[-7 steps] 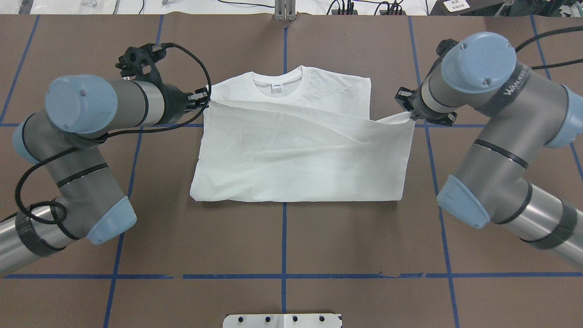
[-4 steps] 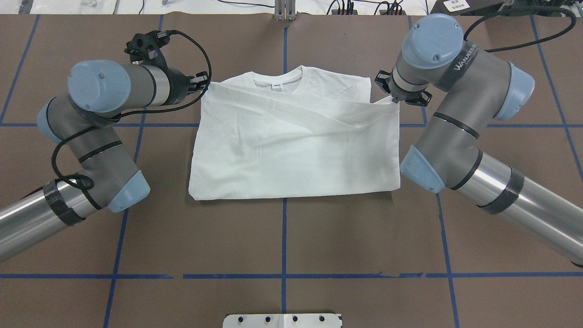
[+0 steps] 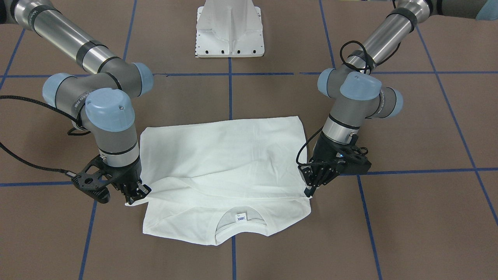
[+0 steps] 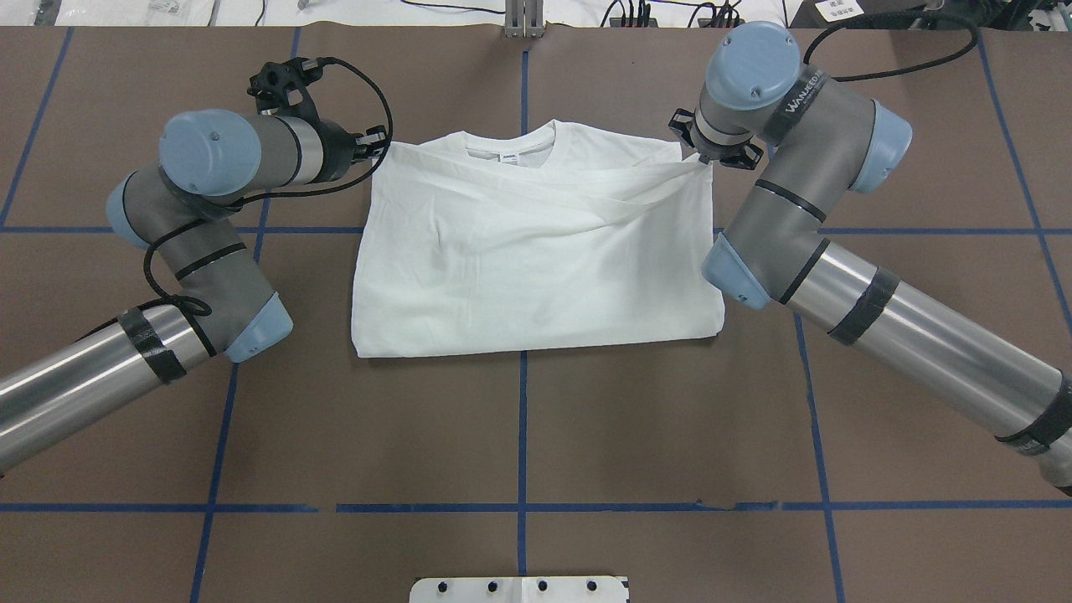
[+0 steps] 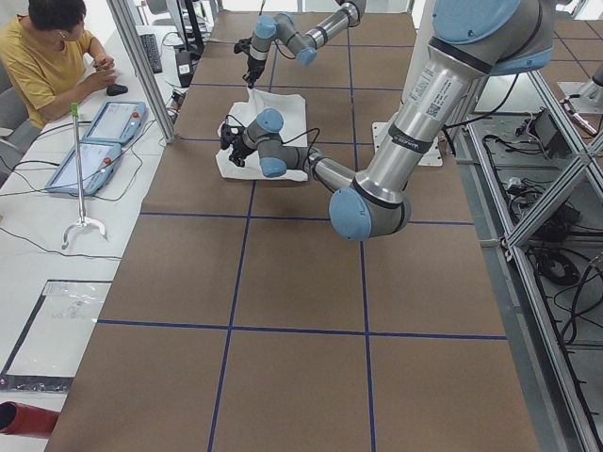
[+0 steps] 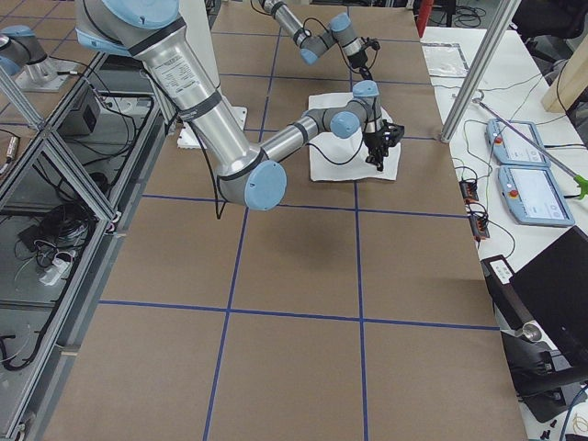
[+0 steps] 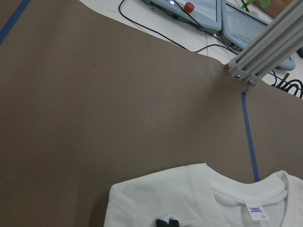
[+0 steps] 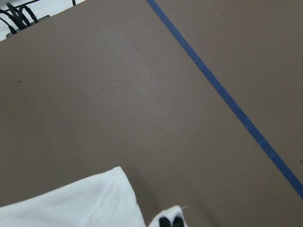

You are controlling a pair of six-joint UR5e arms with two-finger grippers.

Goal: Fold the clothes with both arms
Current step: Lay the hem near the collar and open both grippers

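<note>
The folded layer's corner is short of the shirt's shoulder edge, so it is too early to release. My left gripper next moves the corner toward that edge before releasing it.
The white T-shirt (image 4: pixel 536 251) lies flat on the brown table, its ribbed collar (image 4: pixel 511 155) with the small tag at the far side. Its lower half is folded up over the chest. My left gripper (image 4: pixel 381 144) is shut on the folded layer's left corner, by the shirt's left shoulder. My right gripper (image 4: pixel 699 159) is shut on the right corner, by the right shoulder. The front view shows the shirt (image 3: pixel 221 159), the left gripper (image 3: pixel 309 190) and the right gripper (image 3: pixel 136 196) low over the cloth. Both wrist views show closed fingertips (image 7: pixel 165 222) (image 8: pixel 170 221) pinching white cloth. Printed text shows on the robot arms.
The white pedestal base (image 3: pixel 229 27) stands at the near middle of the table. Blue tape lines (image 4: pixel 523 435) grid the brown surface. Beyond the far edge are an aluminium post (image 7: pixel 265 47), teach pendants (image 5: pixel 104 132) and a seated operator (image 5: pixel 57 56).
Both grippers have carried the shirt's lower edge farther away, toward the collar, and the right one has also moved inward. The folded layer now reaches the shoulders and lies flatter.
</note>
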